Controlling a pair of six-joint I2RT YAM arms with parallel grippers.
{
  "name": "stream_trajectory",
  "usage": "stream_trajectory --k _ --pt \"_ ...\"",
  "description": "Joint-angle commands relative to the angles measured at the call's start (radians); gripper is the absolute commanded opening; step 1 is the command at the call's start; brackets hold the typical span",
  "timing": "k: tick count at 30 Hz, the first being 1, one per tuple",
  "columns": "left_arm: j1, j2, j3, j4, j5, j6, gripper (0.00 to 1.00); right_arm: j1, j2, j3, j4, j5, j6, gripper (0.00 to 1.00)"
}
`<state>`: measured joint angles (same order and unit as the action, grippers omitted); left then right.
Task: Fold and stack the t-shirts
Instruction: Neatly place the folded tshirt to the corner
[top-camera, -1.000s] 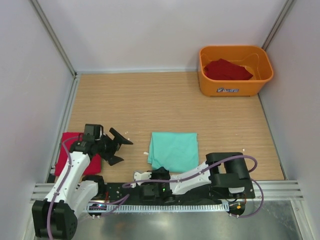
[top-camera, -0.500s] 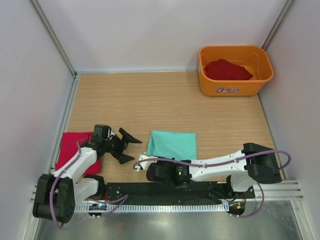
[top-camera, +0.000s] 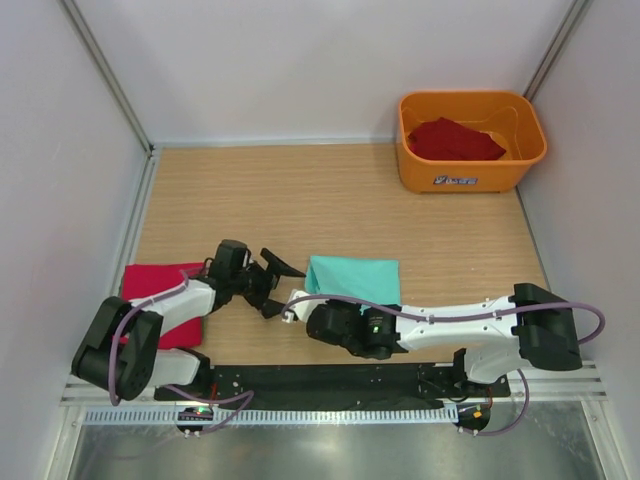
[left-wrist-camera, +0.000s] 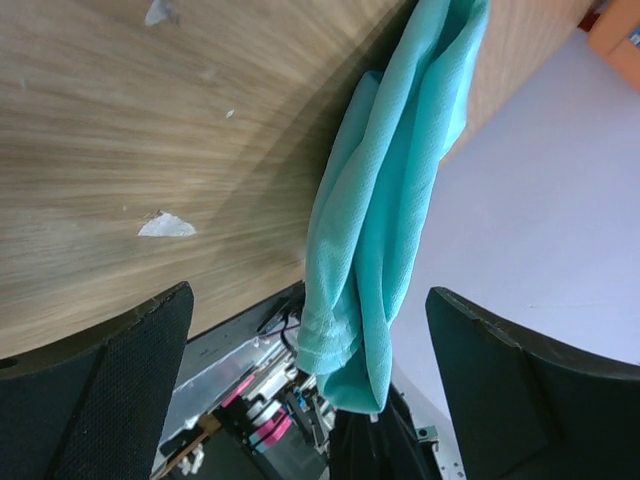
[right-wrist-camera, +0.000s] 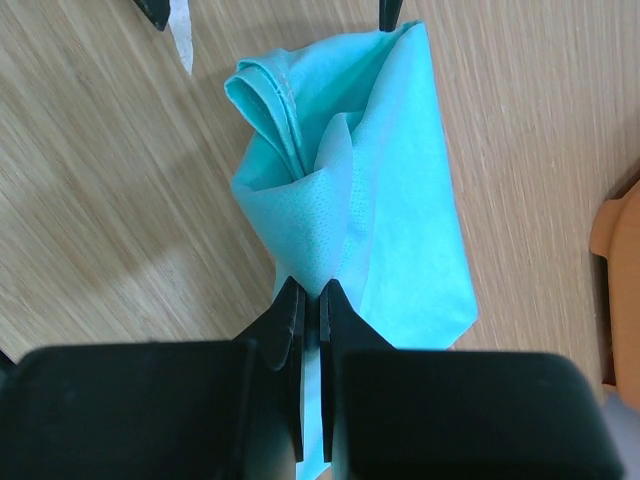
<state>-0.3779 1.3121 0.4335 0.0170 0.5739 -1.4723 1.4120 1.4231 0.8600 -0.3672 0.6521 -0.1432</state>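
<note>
I should next pinch the mint-green t-shirt's raised edge (top-camera: 312, 280) (left-wrist-camera: 348, 318) with my left gripper, layers together. Then I will stack the t-shirt on the red t-shirt, still folded.
The mint-green t-shirt (top-camera: 352, 276) lies folded on the wooden table, its near left corner lifted and bunched. My right gripper (top-camera: 292, 306) is shut on that corner; in the right wrist view its jaws (right-wrist-camera: 310, 292) pinch a peak of the mint-green t-shirt (right-wrist-camera: 400, 180). My left gripper (top-camera: 277, 287) stands wide open just left of the shirt. In the left wrist view the raised cloth (left-wrist-camera: 385, 200) hangs between the left gripper's fingertips (left-wrist-camera: 308, 295), touching neither finger. A folded red t-shirt (top-camera: 140, 282) lies at the far left. Another red t-shirt (top-camera: 455, 140) sits in the tub.
The orange tub (top-camera: 470, 180) stands at the back right corner. White walls close in the table on three sides. A metal rail (top-camera: 330, 412) runs along the near edge. Small white scraps (left-wrist-camera: 165, 225) lie on the wood near the left gripper.
My right arm has risen and moved forward with the shirt's near corner, drawing the cloth narrower. My left gripper has moved right, from the red shirt toward the mint-green one, staying open.
</note>
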Motion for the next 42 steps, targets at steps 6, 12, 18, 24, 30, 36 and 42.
stream_trajectory --k 6,12,18,24,30,36,42 --pt "-0.041 0.111 0.108 0.15 -0.057 -0.066 1.0 -0.033 -0.072 0.01 0.019 -0.045 -0.039 0.02" --pt "-0.105 0.225 0.154 0.199 -0.061 -0.098 1.0 -0.057 -0.085 0.002 0.025 -0.069 -0.053 0.01" --pt "-0.108 0.202 0.16 0.106 -0.112 -0.097 1.0 -0.099 -0.111 0.001 0.034 -0.089 -0.067 0.01" --pt "-0.139 0.312 0.232 0.139 -0.091 -0.114 1.0 -0.104 -0.118 -0.004 0.036 -0.103 -0.061 0.02" --pt "-0.17 0.39 0.269 0.156 -0.105 -0.129 1.0 -0.105 -0.124 -0.009 0.036 -0.098 -0.059 0.02" --pt "-0.185 0.452 0.284 0.205 -0.103 -0.149 0.98 -0.108 -0.138 -0.004 0.017 -0.097 -0.05 0.01" --pt "-0.187 0.492 0.246 0.377 -0.137 -0.152 0.32 -0.108 -0.136 0.005 -0.004 -0.091 -0.019 0.02"
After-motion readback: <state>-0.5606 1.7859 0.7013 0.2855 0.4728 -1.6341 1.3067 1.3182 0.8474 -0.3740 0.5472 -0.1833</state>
